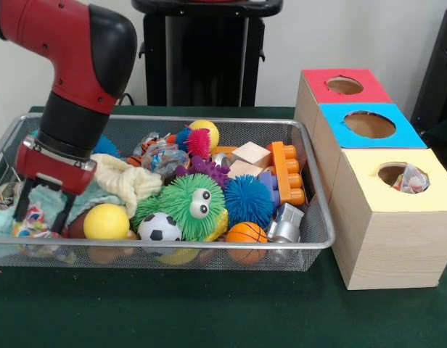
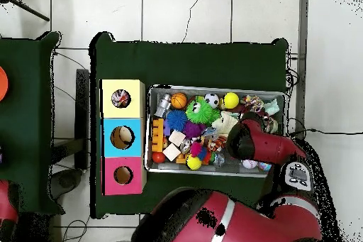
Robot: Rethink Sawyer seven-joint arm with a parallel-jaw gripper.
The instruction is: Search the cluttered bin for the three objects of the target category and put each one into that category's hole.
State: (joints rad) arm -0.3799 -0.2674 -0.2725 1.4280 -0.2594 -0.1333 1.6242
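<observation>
I will next grab the white printed cloth by its crumpled body (image 1: 36, 221). Then I will drop the cloth into the yellow box's hole (image 1: 403, 177).
The wire mesh bin (image 1: 267, 119) holds a heap of toys. My gripper (image 1: 42, 217) is lowered into its left end with the fingers (image 1: 23, 209) spread apart. They straddle a white printed cloth (image 1: 29, 220) that lies by a teal cloth (image 1: 42, 196). A crinkly clear plastic wrapper (image 1: 162, 154) lies at the bin's back middle. A second printed cloth (image 1: 411, 178) sits in the hole (image 1: 392, 172) of the yellow-panelled box. In the overhead view my arm (image 2: 244, 138) covers the gripper at the right end of the bin (image 2: 216, 87). The yellow hole (image 2: 120, 99) shows cloth inside.
A cream cloth (image 1: 125, 181), yellow ball (image 1: 106, 221), soccer ball (image 1: 160, 227), green spiky ball with eyes (image 1: 189, 203), blue spiky ball (image 1: 247, 199), basketball (image 1: 246, 233) and orange and wooden blocks (image 1: 289, 172) crowd the bin. Blue-panelled (image 1: 368, 125) and red-panelled (image 1: 345, 85) boxes stand behind the yellow one.
</observation>
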